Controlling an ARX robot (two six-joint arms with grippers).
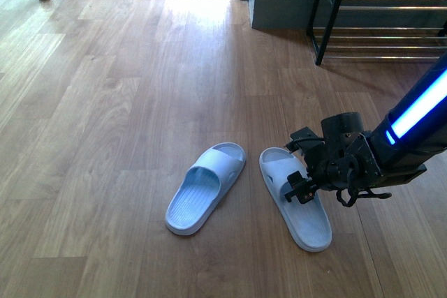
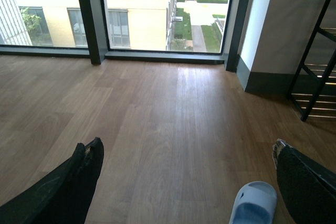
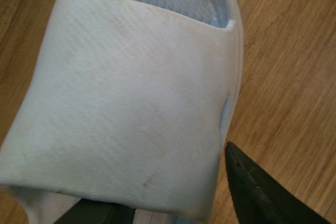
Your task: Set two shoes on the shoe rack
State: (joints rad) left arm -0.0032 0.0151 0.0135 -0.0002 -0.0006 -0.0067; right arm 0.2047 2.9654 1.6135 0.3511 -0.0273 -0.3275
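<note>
My right gripper grabs the pale-blue slide sandal by its strap (image 1: 281,171) next, to place this shoe on the shoe rack (image 1: 377,29).
Two pale-blue slide sandals lie on the wooden floor, the left shoe (image 1: 204,188) and the right shoe (image 1: 307,221). My right gripper (image 1: 298,188) is closing and low over the right shoe's strap. In the right wrist view that strap (image 3: 131,93) fills the picture, with one black finger (image 3: 257,192) beside its edge and the other at its front opening. The shoe rack (image 1: 377,29), black frame with chrome bars, stands at the far right. My left gripper (image 2: 186,153) hangs open above bare floor, the toe of one shoe (image 2: 253,204) near its finger (image 2: 302,182).
A grey-skirted wall corner (image 1: 279,5) stands just left of the rack. Floor-height windows (image 2: 157,9) with a dark frame post (image 2: 90,17) run along the far side. Open wooden floor (image 1: 105,137) lies left of the shoes.
</note>
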